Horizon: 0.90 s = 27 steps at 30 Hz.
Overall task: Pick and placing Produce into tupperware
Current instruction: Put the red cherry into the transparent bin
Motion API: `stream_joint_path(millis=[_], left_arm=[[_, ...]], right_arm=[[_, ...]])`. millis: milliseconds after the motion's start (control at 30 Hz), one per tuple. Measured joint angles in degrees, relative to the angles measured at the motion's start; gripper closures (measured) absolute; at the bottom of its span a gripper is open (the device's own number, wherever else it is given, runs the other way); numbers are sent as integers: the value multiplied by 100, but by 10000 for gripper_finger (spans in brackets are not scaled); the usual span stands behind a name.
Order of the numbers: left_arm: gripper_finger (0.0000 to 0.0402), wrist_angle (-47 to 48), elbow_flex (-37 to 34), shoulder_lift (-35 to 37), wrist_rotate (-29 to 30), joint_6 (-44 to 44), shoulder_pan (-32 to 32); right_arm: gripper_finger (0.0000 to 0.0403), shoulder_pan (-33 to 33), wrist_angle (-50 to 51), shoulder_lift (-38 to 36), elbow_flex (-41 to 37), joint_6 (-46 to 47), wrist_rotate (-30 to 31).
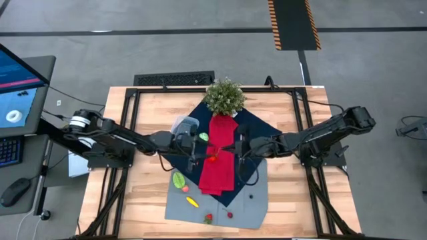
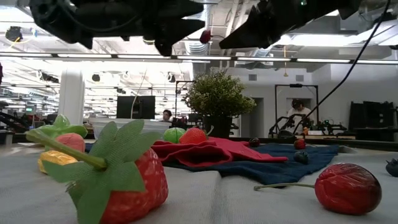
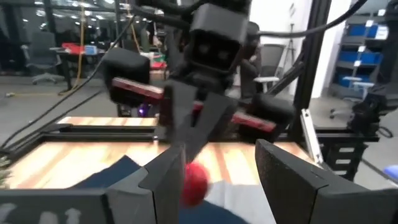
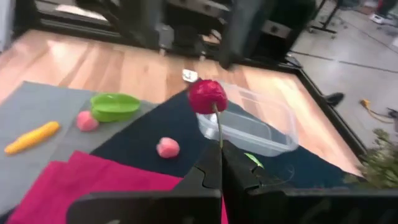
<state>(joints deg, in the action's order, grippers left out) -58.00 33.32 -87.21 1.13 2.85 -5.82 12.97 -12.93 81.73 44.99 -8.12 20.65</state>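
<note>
The cherry needs to get into the tupperware, so my left gripper should next grab the red cherry by its round body.
My right gripper (image 4: 221, 165) is shut on a red cherry (image 4: 208, 95), high above the red cloth (image 1: 217, 170) at the table's middle; the cherry also hangs in the air in the low view (image 2: 205, 36). My left gripper (image 3: 227, 180) faces it, open, with the cherry (image 3: 194, 183) just ahead of its fingers. The clear tupperware (image 4: 249, 124) sits on the dark blue cloth, a green piece (image 4: 252, 160) at its near wall. More produce lies on the grey mat: a green piece (image 1: 179, 179), a yellow one (image 1: 192, 201) and red berries (image 1: 208, 217). My right gripper pinches the cherry's thin stem (image 4: 218, 127) near its free end, between the tips of its two fingers. It comes roughly level from the table's right. The cherry stands out beyond the fingertips on the stem, lifted clear of the cloth.
A bushy potted plant (image 1: 224, 95) stands at the far end of the red cloth. The two arms meet nose to nose over the table's middle. Bare wood lies to the left and right of the cloths. A monitor and a mouse sit off the table's left side.
</note>
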Motion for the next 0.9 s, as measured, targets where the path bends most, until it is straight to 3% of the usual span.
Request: stream_joint_path(millis=[267, 900], left_arm=[[217, 1083, 403, -25, 340, 70, 0], [217, 1226, 411, -25, 537, 31, 0]], right_arm=[[389, 15, 35, -78, 4, -94, -5], [389, 129, 5, -96, 4, 55, -112]])
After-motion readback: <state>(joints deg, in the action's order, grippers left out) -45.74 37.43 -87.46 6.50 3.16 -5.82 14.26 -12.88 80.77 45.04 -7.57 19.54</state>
